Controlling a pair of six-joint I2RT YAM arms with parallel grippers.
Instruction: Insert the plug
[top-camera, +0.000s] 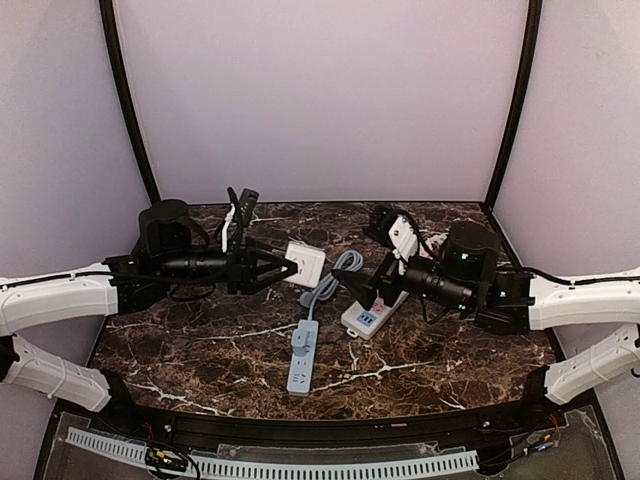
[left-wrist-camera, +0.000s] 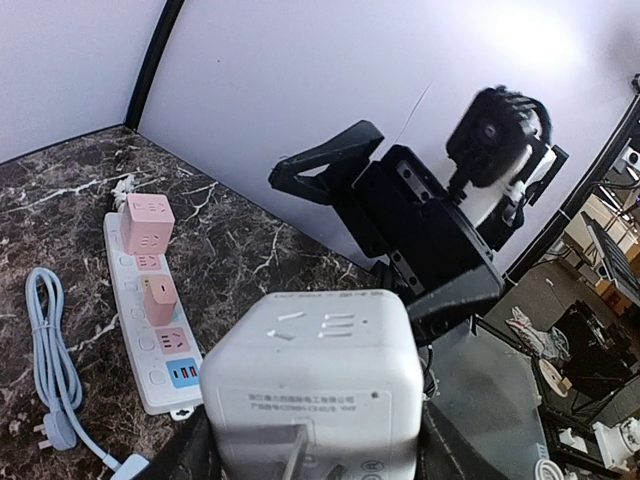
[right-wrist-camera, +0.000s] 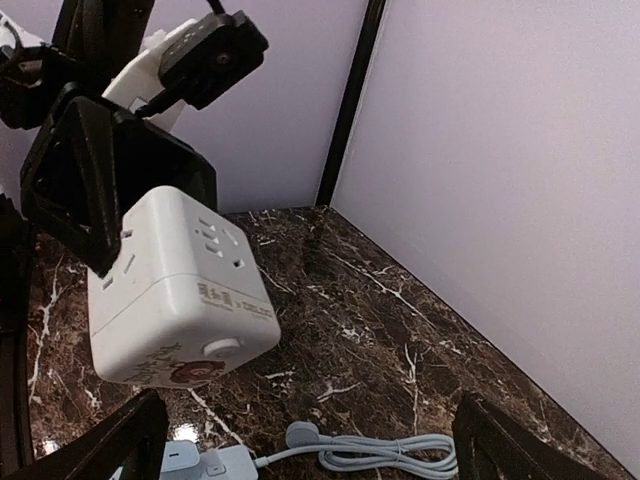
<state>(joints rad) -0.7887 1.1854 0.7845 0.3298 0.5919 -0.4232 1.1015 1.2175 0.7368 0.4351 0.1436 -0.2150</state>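
The plug will next be grabbed by my right gripper across its sides, from the plug's end opposite the metal prongs, so the prongs stay free to insert.
The plug is a white cube adapter (left-wrist-camera: 312, 370) with metal prongs on its near face. My left gripper (left-wrist-camera: 312, 462) is shut on it and holds it above the marble table (top-camera: 200, 350). In the top view the plug (top-camera: 306, 264) hangs left of the white power strip (top-camera: 365, 318). That strip (left-wrist-camera: 150, 330) carries two pink cube adapters (left-wrist-camera: 148, 222) and has free sockets. My right gripper (top-camera: 368, 280) stands open over the strip's far end with nothing in it. In the right wrist view the plug (right-wrist-camera: 180, 300) hangs ahead of the wide-apart right gripper (right-wrist-camera: 310, 450).
A grey-blue power strip (top-camera: 303, 357) lies at the table's middle front, its coiled cable (top-camera: 335, 278) running toward the white strip. The cable (right-wrist-camera: 390, 455) and its plug end also lie under the right gripper. Lilac walls (top-camera: 320, 100) enclose the table.
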